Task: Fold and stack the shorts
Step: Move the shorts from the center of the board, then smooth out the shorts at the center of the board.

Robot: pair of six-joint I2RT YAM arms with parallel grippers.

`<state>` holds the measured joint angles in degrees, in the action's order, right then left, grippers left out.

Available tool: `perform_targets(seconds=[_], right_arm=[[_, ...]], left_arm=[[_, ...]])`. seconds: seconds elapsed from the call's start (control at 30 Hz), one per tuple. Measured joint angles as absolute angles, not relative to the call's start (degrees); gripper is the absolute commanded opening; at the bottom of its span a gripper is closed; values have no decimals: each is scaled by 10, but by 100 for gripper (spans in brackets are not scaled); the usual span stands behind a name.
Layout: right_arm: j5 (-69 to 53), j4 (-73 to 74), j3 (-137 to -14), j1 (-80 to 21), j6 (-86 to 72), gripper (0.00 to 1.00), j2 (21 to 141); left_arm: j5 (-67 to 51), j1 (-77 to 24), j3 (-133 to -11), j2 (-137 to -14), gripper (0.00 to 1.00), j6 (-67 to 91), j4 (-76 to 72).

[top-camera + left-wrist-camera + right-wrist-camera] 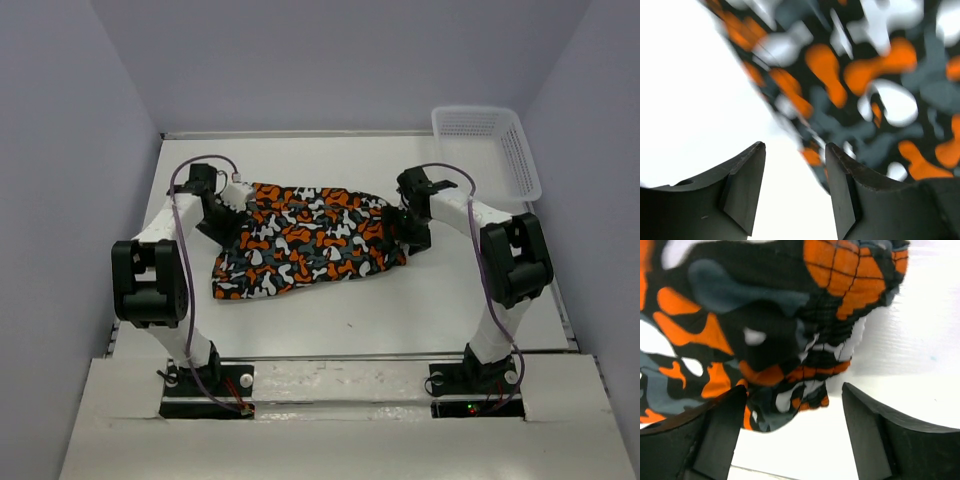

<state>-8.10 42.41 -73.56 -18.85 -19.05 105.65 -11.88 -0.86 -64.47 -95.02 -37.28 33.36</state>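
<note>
The left gripper will next grab the shorts (305, 240) by the side edge opposite the right gripper's bunched corner, so that the shorts get moved outward from the center of the board.
The shorts (305, 240), in a blotchy orange, black, grey and white print, lie spread on the white table between my two arms. My left gripper (232, 212) is at their left edge, low over the table. In the left wrist view its jaws (795, 165) stand open with bare table between them, and the cloth edge (860, 90) runs just past the right finger. My right gripper (398, 222) is at the shorts' right end. In the right wrist view it (792, 412) is open, with a bunched corner of the shorts (790, 365) hanging between the fingers.
A white plastic mesh basket (490, 148) stands at the back right corner of the table. The table (400, 300) is walled in by grey panels at left, right and back. A small dark speck (349, 324) lies on the table in front of the shorts.
</note>
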Motion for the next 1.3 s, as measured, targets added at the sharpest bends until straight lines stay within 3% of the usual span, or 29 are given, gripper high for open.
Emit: perform_targets(seconds=[0.13, 0.27, 0.53, 0.83, 0.97, 1.07, 1.3], right_arm=[[-65, 460, -784, -187, -191, 89, 1053], [-44, 477, -860, -173, -211, 89, 1040], [0, 456, -956, -137, -283, 81, 1066], [4, 443, -945, -139, -319, 74, 1155], [4, 437, -942, -139, -327, 60, 1159], [4, 428, -942, -139, -329, 59, 1160], [4, 420, -940, -139, -329, 63, 1166]], left_arm=[[-123, -6, -790, -966, 62, -368, 315], [-132, -8, -857, -986, 63, -380, 277], [-131, -20, -865, -1117, 64, -380, 273], [-132, -38, -865, -1151, 64, -330, 239], [-127, -44, -865, -1163, 49, -316, 215], [-126, -46, -865, -1174, 46, -308, 209], [-105, -45, -865, -1182, 63, -302, 222]])
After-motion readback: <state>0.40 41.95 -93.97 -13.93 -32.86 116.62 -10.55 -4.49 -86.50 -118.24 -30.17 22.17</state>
